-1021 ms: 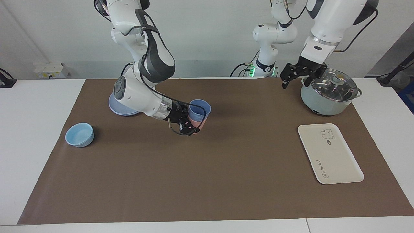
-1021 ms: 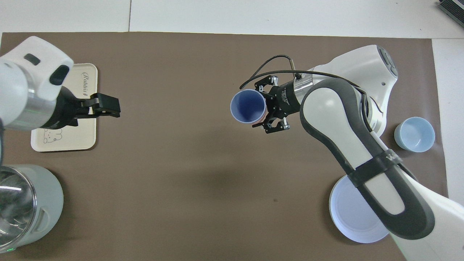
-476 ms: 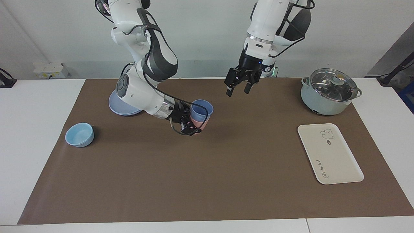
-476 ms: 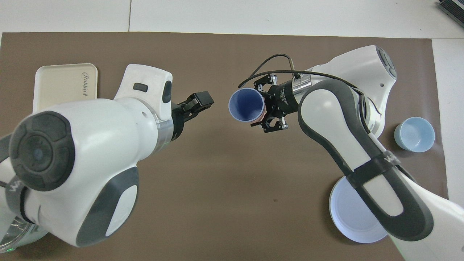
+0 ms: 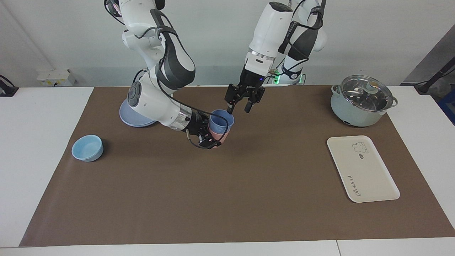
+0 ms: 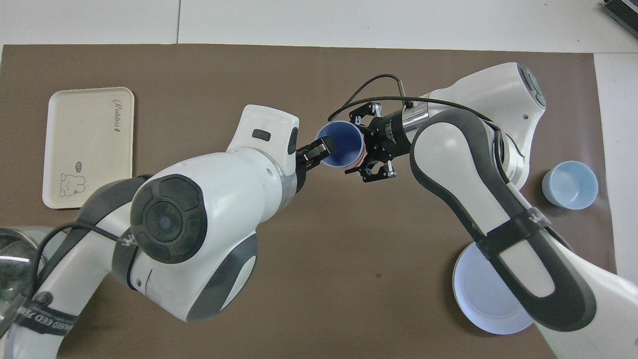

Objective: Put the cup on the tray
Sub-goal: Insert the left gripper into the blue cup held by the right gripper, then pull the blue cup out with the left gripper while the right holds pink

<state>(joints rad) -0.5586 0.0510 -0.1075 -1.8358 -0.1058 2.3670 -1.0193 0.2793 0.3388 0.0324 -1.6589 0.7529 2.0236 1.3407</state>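
The left gripper should grab the blue cup by its exposed rim, because the pink tumbler wraps around the cup's lower sides and leaves that rim free.
The blue cup sits nested in a salmon-pink tumbler near the middle of the brown mat. My right gripper is shut on the pink tumbler from the side; it also shows in the overhead view, beside the cup. My left gripper is open and hangs just over the cup's rim, on the side nearer the left arm. In the overhead view its tip covers that edge of the rim. The cream tray lies flat toward the left arm's end of the table and shows bare in the overhead view.
A lidded grey-green pot stands nearer to the robots than the tray. A round pale-blue plate lies under the right arm's elbow. A light-blue bowl stands at the right arm's end of the mat.
The left arm has swung from near the tray across to the cup, and its open gripper has come down to the rim. The right gripper still holds the stacked tumblers, barely moved.
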